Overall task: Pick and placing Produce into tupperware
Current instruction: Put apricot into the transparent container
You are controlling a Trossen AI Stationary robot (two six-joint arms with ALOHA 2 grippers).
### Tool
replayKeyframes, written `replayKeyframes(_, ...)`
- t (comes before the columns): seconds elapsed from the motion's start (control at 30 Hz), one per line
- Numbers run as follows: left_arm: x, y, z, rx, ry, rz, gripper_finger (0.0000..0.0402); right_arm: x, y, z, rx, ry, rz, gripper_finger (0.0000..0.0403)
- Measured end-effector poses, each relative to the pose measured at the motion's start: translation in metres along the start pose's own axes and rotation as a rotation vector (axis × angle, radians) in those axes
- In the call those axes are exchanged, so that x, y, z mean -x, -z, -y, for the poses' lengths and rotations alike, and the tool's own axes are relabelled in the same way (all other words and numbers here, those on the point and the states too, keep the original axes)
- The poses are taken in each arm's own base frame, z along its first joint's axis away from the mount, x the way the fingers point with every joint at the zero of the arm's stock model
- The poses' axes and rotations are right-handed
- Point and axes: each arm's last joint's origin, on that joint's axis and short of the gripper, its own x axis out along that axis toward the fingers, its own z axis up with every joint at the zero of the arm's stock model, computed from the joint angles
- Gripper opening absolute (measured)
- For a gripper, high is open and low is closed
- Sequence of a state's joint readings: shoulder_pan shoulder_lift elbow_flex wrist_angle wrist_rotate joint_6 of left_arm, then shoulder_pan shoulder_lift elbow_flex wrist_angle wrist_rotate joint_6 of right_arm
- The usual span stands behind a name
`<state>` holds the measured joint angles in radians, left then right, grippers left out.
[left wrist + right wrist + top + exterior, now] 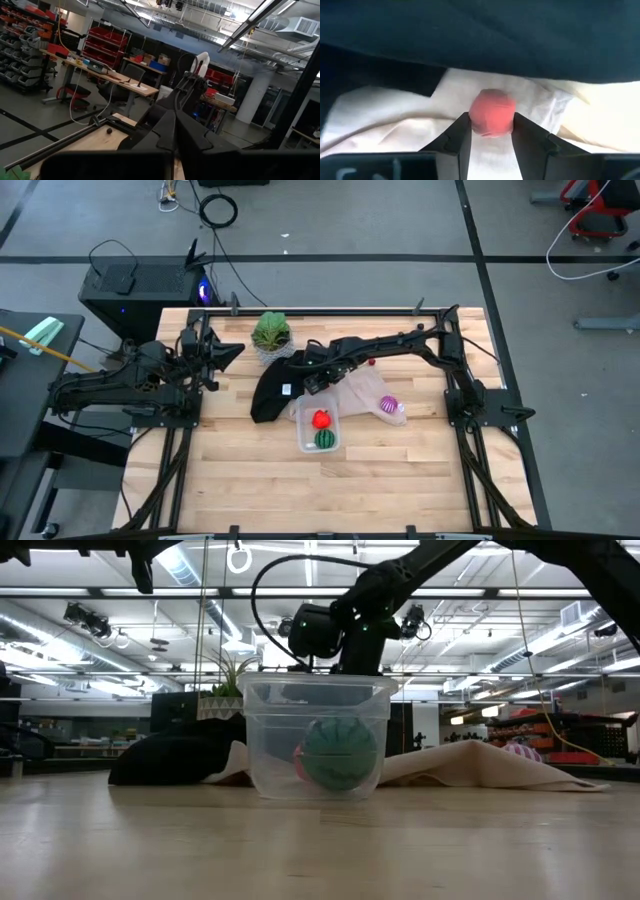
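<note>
My right gripper should keep hold of the pinkish fruit, lift it about 7 cm and carry it about 12 cm across, over the tupperware (301,436), before letting go. The fruit is over the beige cloth now.
The clear tupperware (301,436) stands on the wooden table, holding the red fruit (321,419) and the green melon-like fruit (325,439). The low view shows that green fruit (340,753) through the tub wall (262,740). The purple-magenta fruit (389,405) lies on the beige cloth (362,390). My right gripper (317,382) reaches from the table's right over the cloth, just beyond the tub, and is shut on the pinkish fruit (491,112). My left gripper (226,352) waits shut at the table's left, touching nothing. My right gripper pinches the pinkish fruit between its two fingers (461,134), one on each side of the ball (477,120), near their free ends. The fingers point down toward the beige cloth. Whether the fruit is clear of the cloth, I cannot tell.
A black cloth (270,395) lies to the left of the beige cloth and tub. A potted leafy plant (271,332) stands near the table's far edge. Bare wood stretches along the near side (330,490).
</note>
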<state>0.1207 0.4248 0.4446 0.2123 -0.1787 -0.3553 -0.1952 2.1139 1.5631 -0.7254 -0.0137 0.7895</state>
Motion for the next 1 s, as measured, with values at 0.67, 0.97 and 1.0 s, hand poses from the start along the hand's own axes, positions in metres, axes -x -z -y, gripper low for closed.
replayKeyframes(0.67, 0.0, 0.0, 0.0, -0.001, 0.0, 0.0, 0.0022, 0.159, 0.039, -0.027, 0.174, -0.417, 0.128, 0.0136)
replayKeyframes(0.97, 0.0, 0.0, 0.0, -0.002, 0.0, 0.0, 0.0013, 0.143, 0.086, -0.062, 0.468, -0.41, 0.072, 0.0136)
replayKeyframes(1.0, 0.0, 0.0, 0.0, -0.002, 0.0, 0.0, 0.0012, 0.134, 0.086, -0.064, 0.471, -0.389, 0.061, 0.0136)
